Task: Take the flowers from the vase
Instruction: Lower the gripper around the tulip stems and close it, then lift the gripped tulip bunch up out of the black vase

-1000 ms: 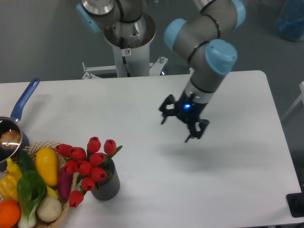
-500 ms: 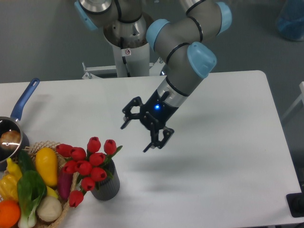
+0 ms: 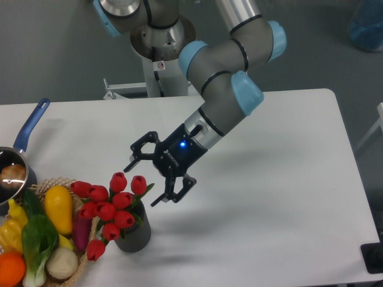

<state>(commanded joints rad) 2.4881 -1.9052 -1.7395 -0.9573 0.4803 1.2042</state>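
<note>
My gripper should grab the red tulip flowers by their green stems next, to pick the flowers [image 3: 111,206] out of the vase [image 3: 134,235].
A bunch of red tulip flowers [image 3: 111,206] with green stems stands in a small dark grey ribbed vase [image 3: 134,235] near the table's front left. My gripper [image 3: 143,183] hangs open just to the right of and slightly above the buds. One fingertip points at the upper left and the other reaches down beside the rightmost bud. Nothing is between the fingers.
A wicker basket [image 3: 58,182] of yellow, purple, orange and green vegetables lies left of the vase at the table's corner. A blue-handled saucepan [image 3: 18,161] sits at the left edge. The arm's base post [image 3: 161,57] stands behind the table.
The gripper has swept left and upward across the table, from the middle right to right beside the flowers. It has stayed open. The flowers and vase have not moved.
</note>
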